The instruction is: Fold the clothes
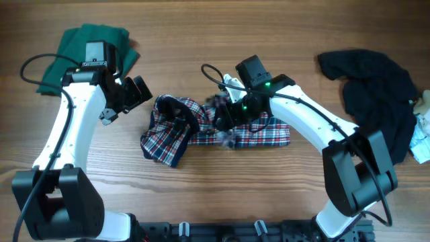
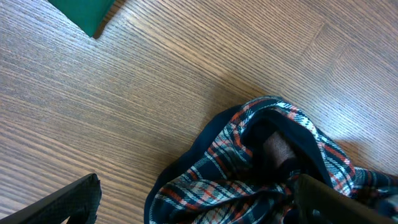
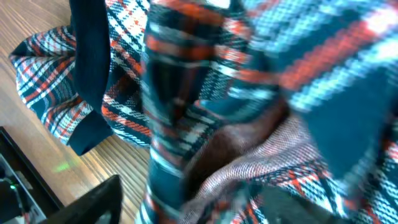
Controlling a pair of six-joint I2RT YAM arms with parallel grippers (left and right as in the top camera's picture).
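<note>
Next, my left gripper takes hold of the dark-lined outer edge of the plaid garment's bunched end, to lift that end and carry it to the right over the rest of the garment.
A plaid garment in navy, red and white [image 1: 255, 131] lies crumpled in the middle of the wooden table. Its left part is bunched up with the dark lining showing [image 2: 261, 155]. My left gripper [image 1: 138, 91] is open just left of the bunched end; in the left wrist view its fingers [image 2: 196, 183] are spread wide, with the plaid edge between them. My right gripper [image 1: 225, 117] is raised above the middle of the garment, letting the cloth drop. In the right wrist view its fingers [image 3: 193, 199] are apart, with blurred plaid cloth [image 3: 186, 81] heaped between and over them.
A folded green cloth [image 1: 80, 47] lies at the back left and also shows in the left wrist view [image 2: 84, 12]. A black garment [image 1: 376, 87] lies heaped at the right. A light-coloured cloth [image 1: 422, 128] sits at the right edge.
</note>
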